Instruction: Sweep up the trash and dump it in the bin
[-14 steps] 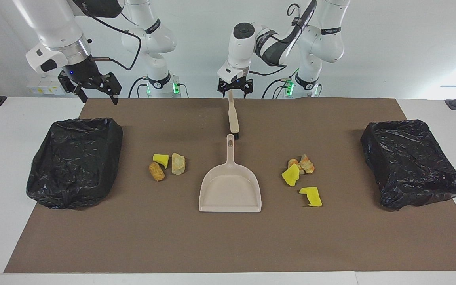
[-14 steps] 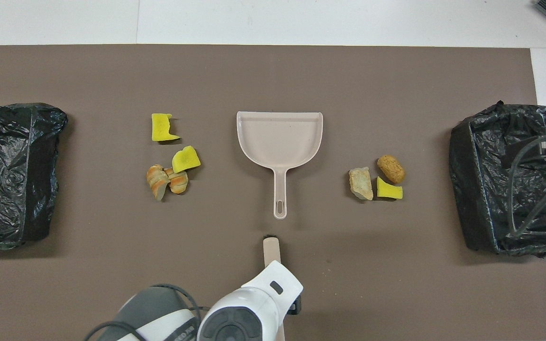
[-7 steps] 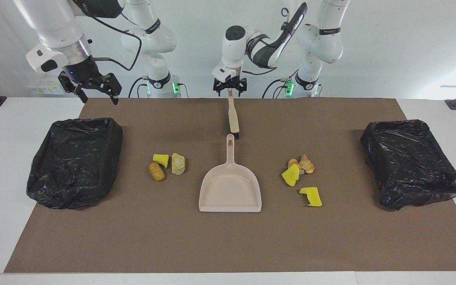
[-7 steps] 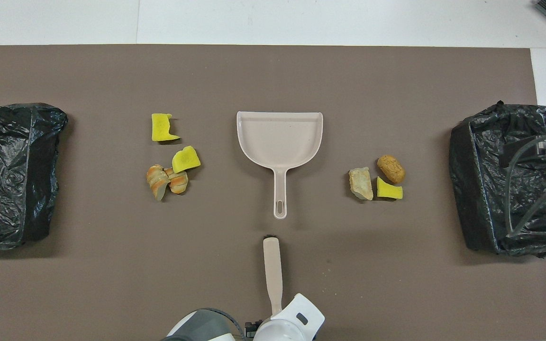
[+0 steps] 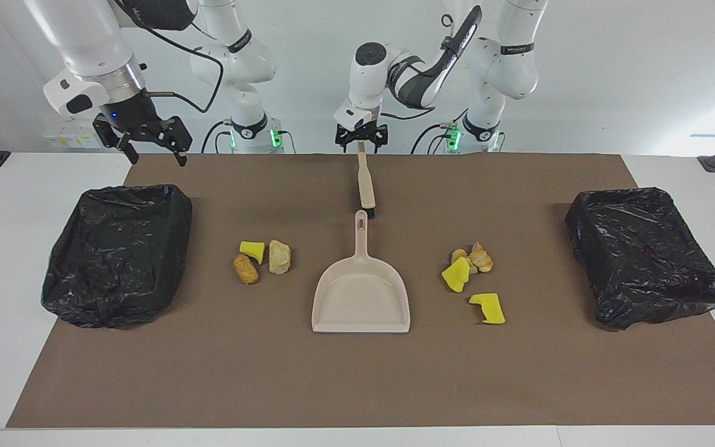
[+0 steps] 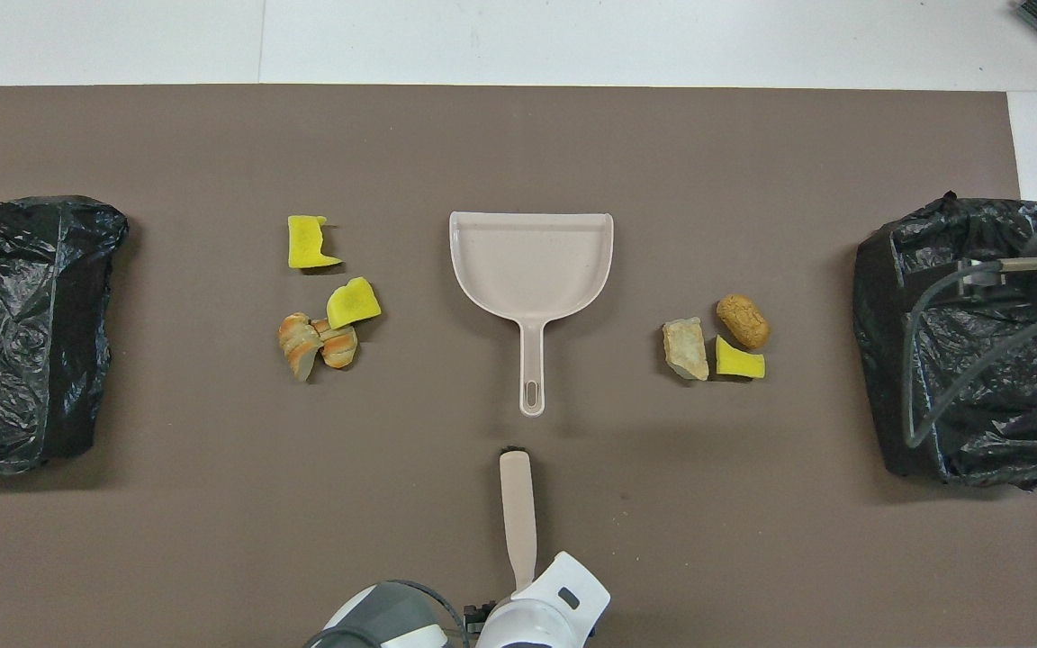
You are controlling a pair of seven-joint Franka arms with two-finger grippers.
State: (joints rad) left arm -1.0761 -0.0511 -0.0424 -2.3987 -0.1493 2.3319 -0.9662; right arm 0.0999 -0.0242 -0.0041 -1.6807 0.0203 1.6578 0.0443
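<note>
The beige dustpan's tray is far wider than my fingertips, so my right gripper should grab its slim handle [image 6: 531, 369] next.
The trash lies on the brown mat in two groups. A yellow, a tan and a brown scrap [image 5: 262, 257] [image 6: 716, 346] lie toward the right arm's end; yellow and orange-brown scraps [image 5: 469, 264] [image 6: 329, 328] plus one lone yellow piece [image 5: 488, 308] [image 6: 307, 243] lie toward the left arm's end. Between the groups sits the beige dustpan [image 5: 362, 292] [image 6: 532, 261], handle toward the robots. A beige brush [image 5: 365, 183] [image 6: 517, 504] lies nearer the robots, in line with that handle. My left gripper [image 5: 361, 138] stands open, straddling the tip of the brush handle. My right gripper [image 5: 146, 141] hangs open above the mat's edge near one bin.
Two bins lined with black bags [image 6: 933, 405] stand at the table's ends, one at the right arm's end [image 5: 118, 251] and one at the left arm's end [image 5: 646, 254] [image 6: 23, 333]. The right arm's cable hangs over the first bin in the overhead view.
My left gripper drew back along the brush toward the robots to the handle's tip, then held there. The right gripper moved several centimetres across and came down a little. Trash, dustpan and brush stayed put.
</note>
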